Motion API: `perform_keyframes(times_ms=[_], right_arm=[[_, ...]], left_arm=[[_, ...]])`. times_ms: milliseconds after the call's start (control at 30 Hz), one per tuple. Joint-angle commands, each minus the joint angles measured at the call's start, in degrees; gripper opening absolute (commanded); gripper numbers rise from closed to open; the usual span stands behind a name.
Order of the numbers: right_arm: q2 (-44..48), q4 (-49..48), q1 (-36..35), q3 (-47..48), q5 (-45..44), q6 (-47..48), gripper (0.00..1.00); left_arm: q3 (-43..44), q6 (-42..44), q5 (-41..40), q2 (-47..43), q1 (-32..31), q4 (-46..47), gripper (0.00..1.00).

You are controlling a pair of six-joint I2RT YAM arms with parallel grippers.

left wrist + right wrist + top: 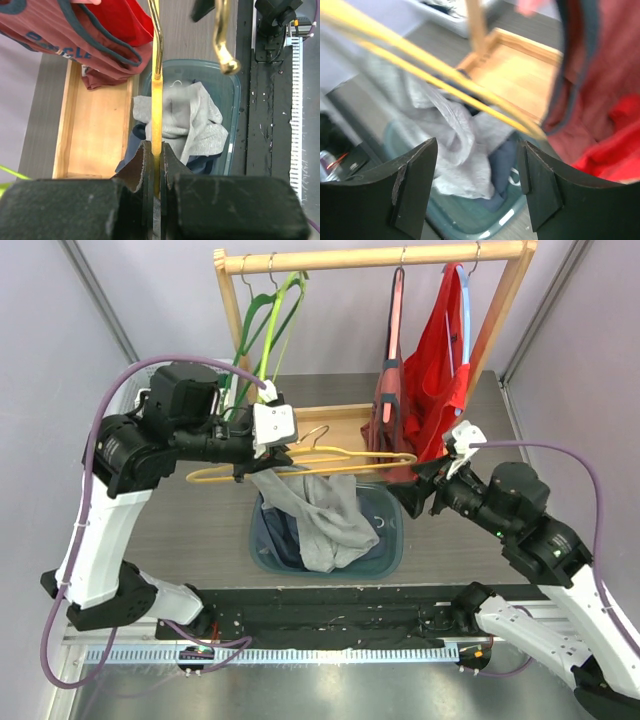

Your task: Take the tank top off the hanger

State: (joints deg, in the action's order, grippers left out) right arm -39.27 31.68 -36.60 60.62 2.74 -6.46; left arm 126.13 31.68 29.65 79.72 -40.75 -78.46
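Next, my right gripper grips the yellow hanger by its bare side, which leaves my left gripper free to remove the tank top.
My left gripper is shut on the left shoulder of a yellow plastic hanger with a metal hook, which it holds level above the bin; in the left wrist view the hanger runs straight out from between the pinched jaws. A grey tank top hangs from the hanger's left part, close to that gripper, and trails down into the bin. My right gripper stands open just off the hanger's right tip. In the right wrist view its jaws are wide apart and empty, with the hanger and the grey cloth beyond them.
A teal bin under the hanger holds dark blue clothes. Behind it stands a wooden rack with green hangers on the left and maroon and red garments on the right, close to my right gripper. The rack's wooden base tray lies beside the bin.
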Motion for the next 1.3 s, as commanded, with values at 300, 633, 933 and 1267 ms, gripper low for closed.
perform_keyframes(times_ms=[300,633,933,1267], right_arm=[[-3.4,4.7,0.1,15.8,23.4,14.3,0.69],[-11.7,0.6,0.1,19.4,30.4,17.7,0.68],[-15.0,-0.9,0.1,18.9,35.6,15.5,0.51],[-13.4,-1.1,0.1,18.0,34.4,12.7,0.01]], left_arm=[[1.8,0.4,9.3,2.0,0.0,-5.9,0.0],[-2.0,3.0,16.8,1.4,0.0,-9.7,0.0],[-3.0,2.8,16.3,1.1,0.0,-9.5,0.0],[-1.1,-4.0,6.6,1.8,0.0,-1.5,0.07]])
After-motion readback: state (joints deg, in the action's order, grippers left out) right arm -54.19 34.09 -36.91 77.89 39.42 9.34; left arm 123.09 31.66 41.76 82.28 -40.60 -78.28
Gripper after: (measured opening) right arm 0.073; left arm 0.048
